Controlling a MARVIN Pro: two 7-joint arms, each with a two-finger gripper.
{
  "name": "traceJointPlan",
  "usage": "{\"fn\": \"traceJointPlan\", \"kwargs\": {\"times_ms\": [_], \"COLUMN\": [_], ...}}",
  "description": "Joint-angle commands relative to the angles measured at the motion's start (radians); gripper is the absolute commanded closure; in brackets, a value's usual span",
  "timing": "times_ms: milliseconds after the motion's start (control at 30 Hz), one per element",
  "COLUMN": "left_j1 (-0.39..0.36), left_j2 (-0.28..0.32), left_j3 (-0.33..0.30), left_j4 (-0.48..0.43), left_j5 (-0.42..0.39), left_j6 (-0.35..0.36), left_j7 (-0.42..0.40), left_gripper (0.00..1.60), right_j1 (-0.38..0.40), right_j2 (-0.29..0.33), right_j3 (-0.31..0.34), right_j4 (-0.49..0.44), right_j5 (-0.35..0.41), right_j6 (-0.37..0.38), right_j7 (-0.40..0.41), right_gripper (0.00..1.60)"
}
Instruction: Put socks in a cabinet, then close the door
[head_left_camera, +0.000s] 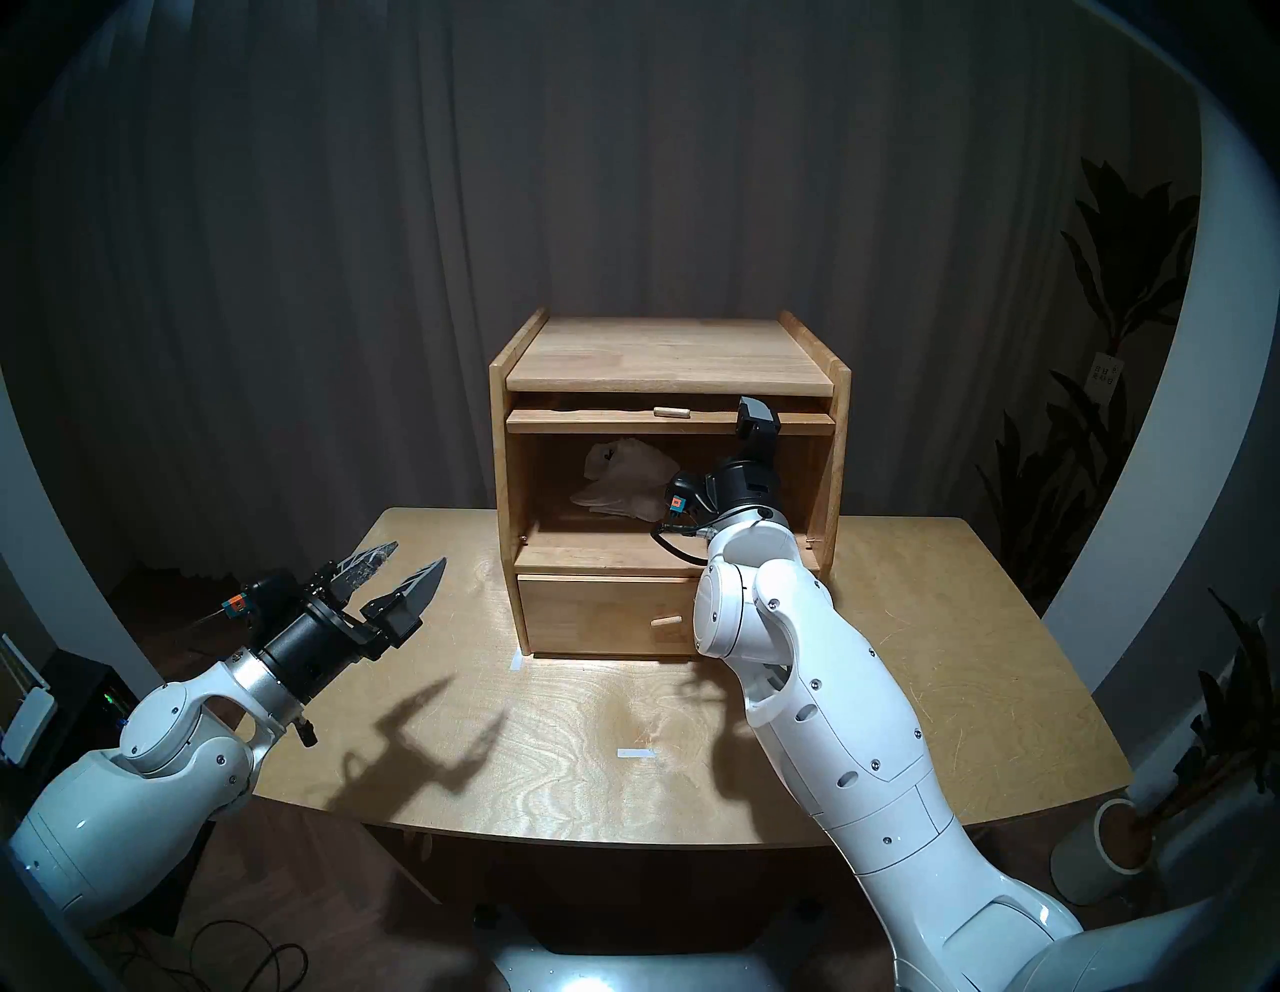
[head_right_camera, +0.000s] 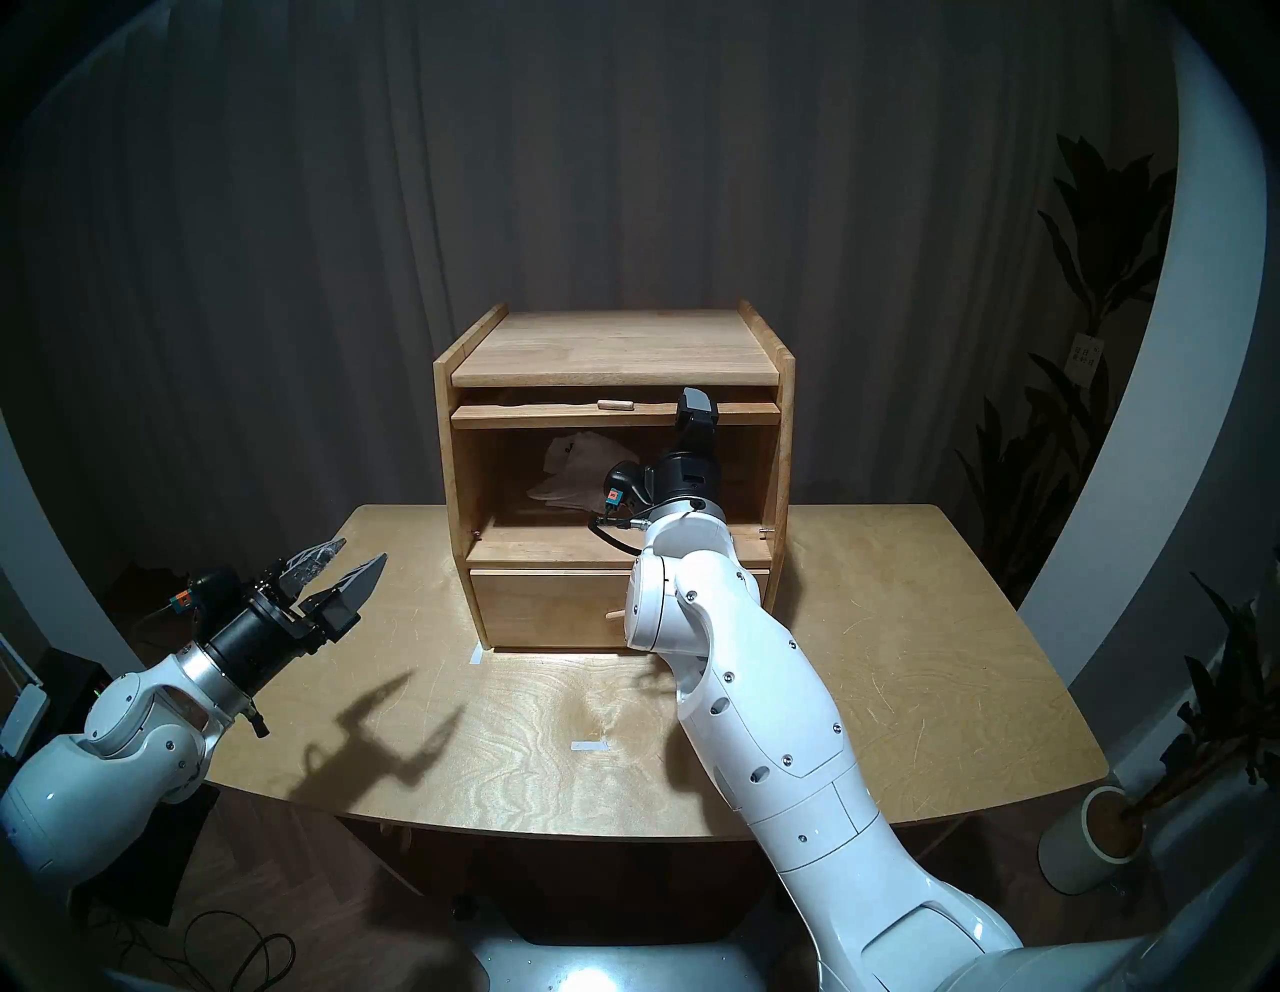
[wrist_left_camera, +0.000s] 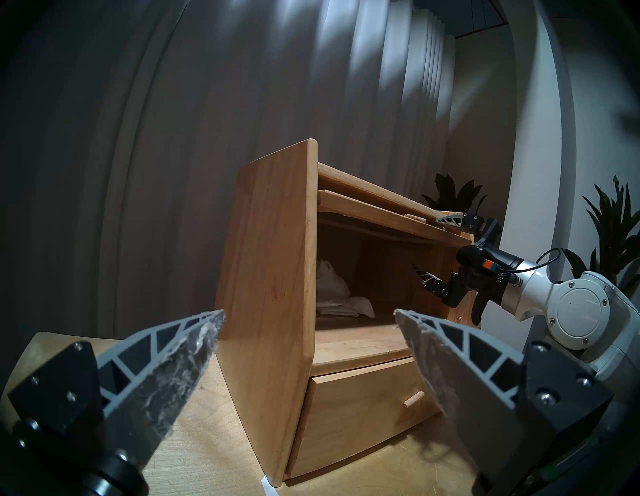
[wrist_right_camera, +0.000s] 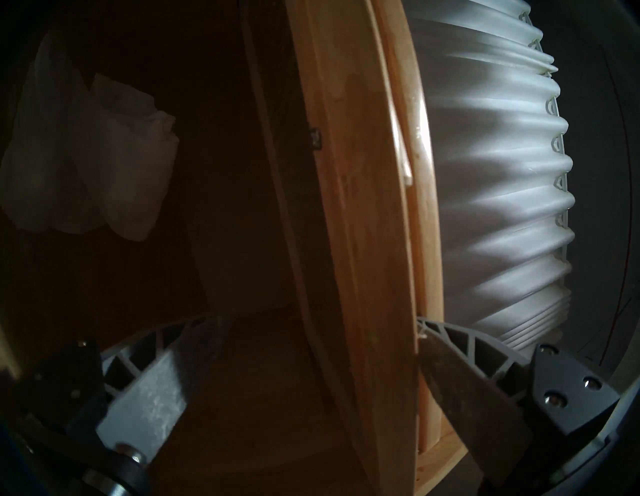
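Observation:
The door lies tucked close under the cabinet's top board (head_left_camera: 670, 379). I should next grab the door's exposed front edge (head_left_camera: 798, 423) with my right gripper to close the door.
The wooden cabinet (head_left_camera: 665, 353) stands at the back of the table. Its door (head_left_camera: 623, 421) lies flat, raised under the top board, with its peg handle (head_left_camera: 672, 412) sideways on its upper face. The white socks (head_left_camera: 623, 485) lie crumpled at the back left of the open compartment and also show in the left wrist view (wrist_left_camera: 332, 291) and the right wrist view (wrist_right_camera: 104, 166). My right gripper (head_left_camera: 755, 429) is open, with one finger above and one below the right end of the door's front edge (wrist_right_camera: 363, 207). My left gripper (head_left_camera: 419, 554) is open and empty above the table's left side.
The drawer (head_left_camera: 602, 616) below the compartment is shut, its peg partly behind my right arm. Two white tape marks (head_left_camera: 634, 753) are on the table (head_left_camera: 935, 658). A white plant pot (head_left_camera: 1108, 845) and dark plants stand at the right. Curtains hang behind.

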Motion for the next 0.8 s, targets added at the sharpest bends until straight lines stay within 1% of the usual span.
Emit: {"fn": "traceJointPlan", "kwargs": {"times_ms": [0, 33, 67, 100, 133, 233, 300, 533, 600, 633, 667, 767], "left_j1": [-0.004, -0.004, -0.004, -0.003, -0.003, -0.003, -0.003, -0.003, -0.003, -0.003, -0.003, -0.003], "left_j2": [0.001, 0.001, 0.001, 0.001, 0.001, 0.001, 0.001, 0.001, 0.001, 0.001, 0.001, 0.002], "left_j3": [-0.014, -0.014, -0.014, -0.014, -0.015, -0.015, -0.015, -0.015, -0.014, -0.014, -0.014, -0.014], "left_j4": [-0.007, -0.007, -0.007, -0.007, -0.007, -0.007, -0.007, -0.007, -0.007, -0.007, -0.007, -0.007], "left_j5": [0.004, 0.004, 0.004, 0.004, 0.004, 0.005, 0.005, 0.004, 0.004, 0.004, 0.004, 0.004], "left_j6": [-0.009, -0.009, -0.009, -0.01, -0.01, -0.01, -0.01, -0.01, -0.01, -0.01, -0.01, -0.01], "left_j7": [0.001, 0.001, 0.001, 0.001, 0.001, 0.001, 0.001, 0.001, 0.001, 0.001, 0.001, 0.001], "left_gripper": [0.0, 0.0, 0.0, 0.0, 0.0, 0.0, 0.0, 0.0, 0.0, 0.0, 0.0, 0.0], "right_j1": [0.057, 0.056, 0.055, 0.052, 0.048, 0.045, 0.036, -0.021, -0.04, -0.048, -0.061, -0.086], "right_j2": [-0.034, -0.03, -0.029, -0.028, -0.027, -0.026, -0.025, -0.001, 0.01, 0.014, 0.017, 0.024], "right_j3": [-0.014, -0.018, -0.02, -0.022, -0.023, -0.027, -0.028, -0.023, -0.021, -0.022, -0.02, -0.018], "right_j4": [0.003, 0.002, 0.001, -0.004, -0.004, -0.008, -0.018, -0.097, -0.118, -0.129, -0.148, -0.176], "right_j5": [0.008, 0.007, 0.011, 0.017, 0.024, 0.023, 0.034, 0.05, 0.06, 0.061, 0.077, 0.088], "right_j6": [-0.01, -0.012, -0.014, -0.016, -0.024, -0.023, -0.035, -0.027, -0.038, -0.038, -0.046, -0.052], "right_j7": [0.012, 0.017, 0.018, 0.025, 0.01, 0.01, -0.015, -0.008, -0.019, -0.016, -0.008, -0.031], "right_gripper": [0.0, 1.13, 1.6, 1.6, 1.6, 1.6, 1.6, 1.6, 1.6, 1.6, 1.6, 1.6]}}
